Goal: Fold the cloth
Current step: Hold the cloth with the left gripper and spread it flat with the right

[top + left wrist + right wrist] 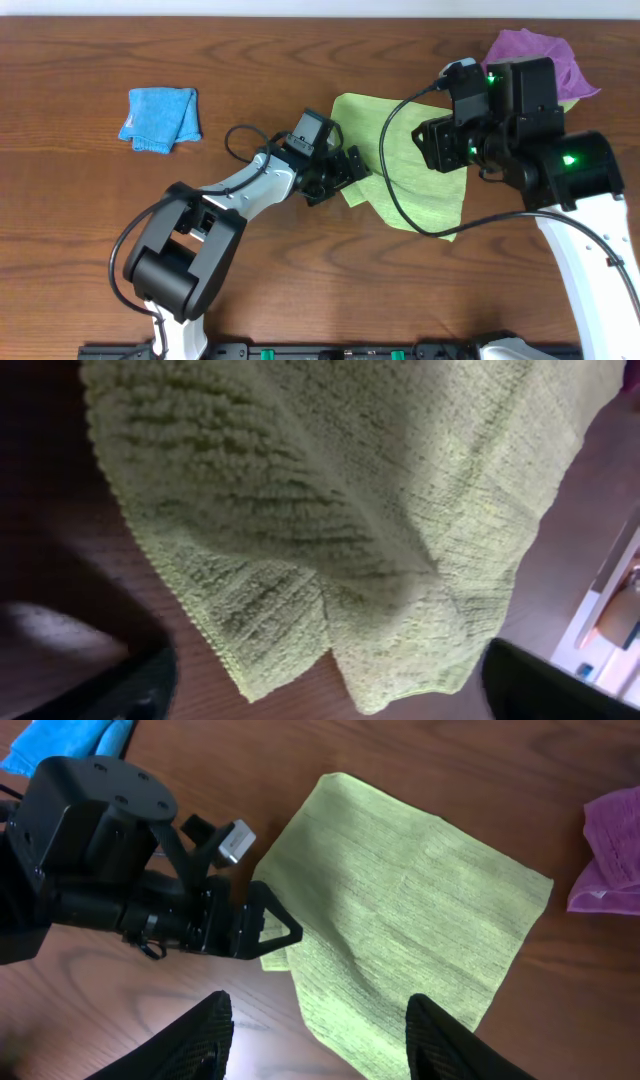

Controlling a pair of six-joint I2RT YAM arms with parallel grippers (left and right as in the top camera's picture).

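Observation:
I need to straighten the lime-green cloth and fold its near edge over, so my left gripper should next grab the lime-green cloth's near corner at the doubled-over flap [355, 195] [397, 682].
The lime-green cloth [410, 165] lies spread on the wooden table, right of centre, with a doubled-over flap at its left corner. It fills the left wrist view [340, 500] and shows in the right wrist view [400, 900]. My left gripper [347, 172] is open at the cloth's left edge, and the cloth's corners reach between its fingers [330, 700]. My right gripper [320, 1040] is open and empty, held high above the cloth. The white tag is not visible.
A purple cloth [535, 52] lies crumpled at the far right, near the green cloth's far corner. A folded bright blue cloth [160, 118] lies at the far left. The right arm's cable [400, 210] loops over the green cloth.

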